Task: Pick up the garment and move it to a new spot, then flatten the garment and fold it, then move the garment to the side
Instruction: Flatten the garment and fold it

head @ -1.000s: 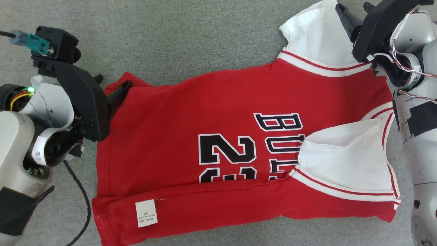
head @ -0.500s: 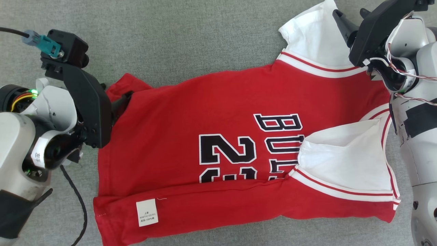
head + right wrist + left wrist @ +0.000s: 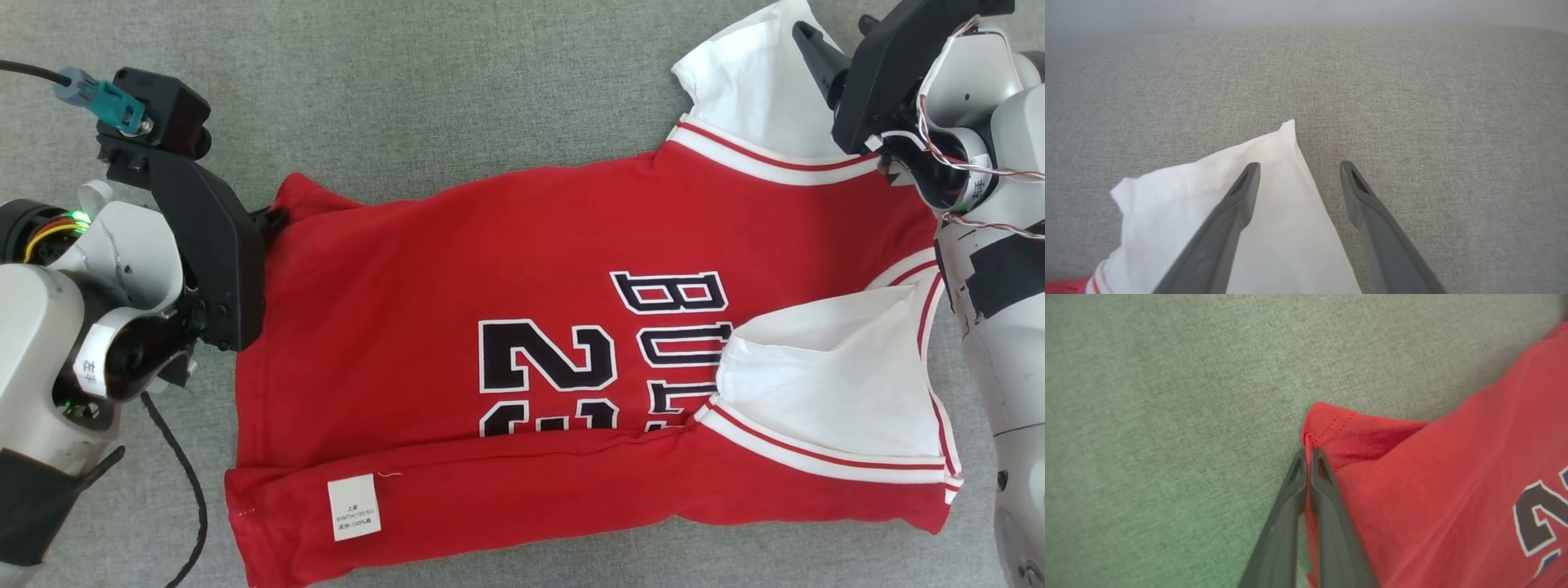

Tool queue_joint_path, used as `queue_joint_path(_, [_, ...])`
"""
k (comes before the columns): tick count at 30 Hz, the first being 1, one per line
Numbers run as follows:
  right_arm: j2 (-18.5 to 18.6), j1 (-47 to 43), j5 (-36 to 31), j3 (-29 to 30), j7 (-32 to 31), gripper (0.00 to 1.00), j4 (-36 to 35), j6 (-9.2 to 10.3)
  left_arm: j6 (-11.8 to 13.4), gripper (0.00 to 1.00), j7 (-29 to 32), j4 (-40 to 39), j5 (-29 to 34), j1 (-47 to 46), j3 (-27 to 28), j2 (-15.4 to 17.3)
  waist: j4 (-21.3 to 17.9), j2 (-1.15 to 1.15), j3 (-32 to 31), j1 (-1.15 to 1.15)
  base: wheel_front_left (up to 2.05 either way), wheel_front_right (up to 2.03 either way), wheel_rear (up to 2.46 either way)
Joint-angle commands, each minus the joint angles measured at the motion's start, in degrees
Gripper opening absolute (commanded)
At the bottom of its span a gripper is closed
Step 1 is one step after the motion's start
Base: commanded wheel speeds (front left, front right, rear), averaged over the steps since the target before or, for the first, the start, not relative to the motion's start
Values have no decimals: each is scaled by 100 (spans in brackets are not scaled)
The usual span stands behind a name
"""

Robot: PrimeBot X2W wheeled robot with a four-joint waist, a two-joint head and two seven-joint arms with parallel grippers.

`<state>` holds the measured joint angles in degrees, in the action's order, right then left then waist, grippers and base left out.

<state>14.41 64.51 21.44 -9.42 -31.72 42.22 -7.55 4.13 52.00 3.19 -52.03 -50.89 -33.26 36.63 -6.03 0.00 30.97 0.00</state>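
Next, my right gripper pinches the tip of the far white sleeve, where a loose edge sticks out, since the garment's red body [image 3: 549,245] lies flat.
The garment [image 3: 490,269] is a red jersey with white sleeves and black lettering, lying spread sideways on the grey cloth surface, its near long edge folded over. My left gripper [image 3: 273,219] is at its far left corner, shut on the stitched hem corner [image 3: 1327,424] with the fingertips [image 3: 1308,451] pinched together. My right gripper [image 3: 831,26] stands open over the far white sleeve [image 3: 751,90]. In the right wrist view one finger [image 3: 1241,188] lies above the sleeve tip [image 3: 1208,183] and the other over bare cloth; the right gripper [image 3: 1299,164] holds nothing.
Grey upholstery [image 3: 424,82] surrounds the garment, with free room beyond it at the far left and middle. A black cable [image 3: 184,474] trails from my left arm beside the hem. A white care label [image 3: 353,506] shows on the folded near edge. The second sleeve [image 3: 824,384] lies on the red body.
My left gripper has gone from open to shut on the garment's far left corner. My right gripper has sunk slightly lower over the sleeve and stays open.
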Motion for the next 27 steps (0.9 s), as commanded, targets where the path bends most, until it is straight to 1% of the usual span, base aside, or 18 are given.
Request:
queue_joint_path(1, [51,28,-26,-6,-12,100,48,11,11,0,-27,19,4,95,-51,-22,12,0,12,0,0,0,0])
queue_joint_path(7, [95,157,-83,5,-17,100,259,11,-24,0,-177,35,57,-9,-23,-93,100,0,81,0,0,0,0])
queue_joint_path(13, [73,246,-26,-228,-156,100,512,11,-50,0,-246,66,14,-16,-40,-176,183,0,130,0,0,0,0])
queue_joint_path(14, [82,247,-12,-259,-184,90,573,11,-60,0,-278,69,8,-20,-37,-195,191,0,132,0,0,0,0])
queue_joint_path(15, [94,259,3,-281,-204,42,613,11,-69,0,-313,79,11,-28,-32,-219,198,0,132,0,0,0,0])
queue_joint_path(16, [94,259,3,-281,-204,42,613,11,-69,0,-313,79,11,-28,-32,-219,198,0,132,0,0,0,0])
queue_joint_path(17, [126,274,-3,-273,-162,9,646,11,-83,0,-360,91,19,-41,-26,-245,205,0,128,0,0,0,0])
queue_joint_path(18, [156,291,-32,-262,-78,0,654,11,-97,0,-409,106,33,-61,-17,-275,210,0,123,0,0,0,0])
queue_joint_path(20, [184,344,-90,-158,156,0,671,11,-96,0,-554,141,59,-93,23,-327,214,0,108,0,0,0,0])
queue_joint_path(23, [126,441,-180,-44,514,0,737,11,-105,0,-845,246,148,-147,113,-366,207,0,82,0,0,0,0])
queue_joint_path(27, [45,502,-249,45,964,0,799,11,-54,0,-1368,460,302,-226,260,-455,200,0,32,0,0,0,0])
